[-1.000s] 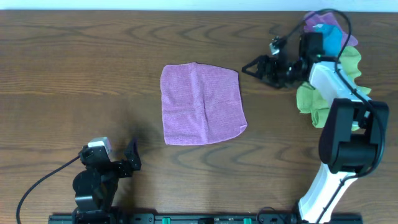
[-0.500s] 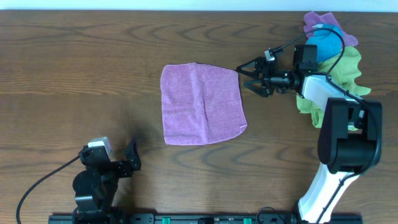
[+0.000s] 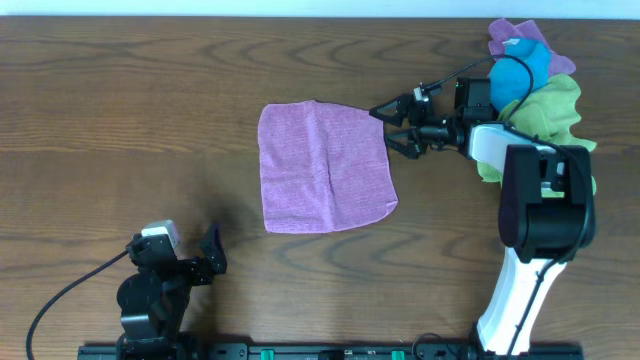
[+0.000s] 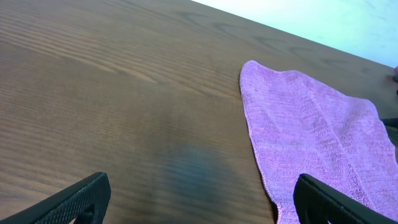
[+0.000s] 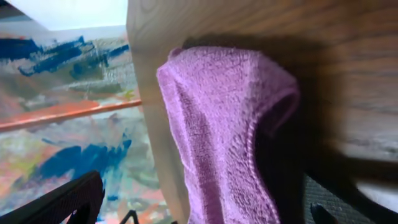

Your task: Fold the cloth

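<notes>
My right gripper pushes the far corner beside it outward next, with its fingers staying open, to straighten the lavender cloth for folding.
The lavender cloth lies flat and spread out in the middle of the table. My right gripper is open, its fingertips at the cloth's upper right corner, one finger each side of the edge. In the right wrist view the cloth takes up only part of the gap between the open fingers. My left gripper is open and empty near the front left, well short of the cloth. The left wrist view shows the cloth's left edge ahead of its open fingers.
A pile of lime-green, bright blue and purple cloths sits at the back right behind the right arm. The wooden table stretches left of the cloth.
The right gripper has moved left from beside the pile to the cloth's upper right corner. The left arm and the cloth have not moved.
</notes>
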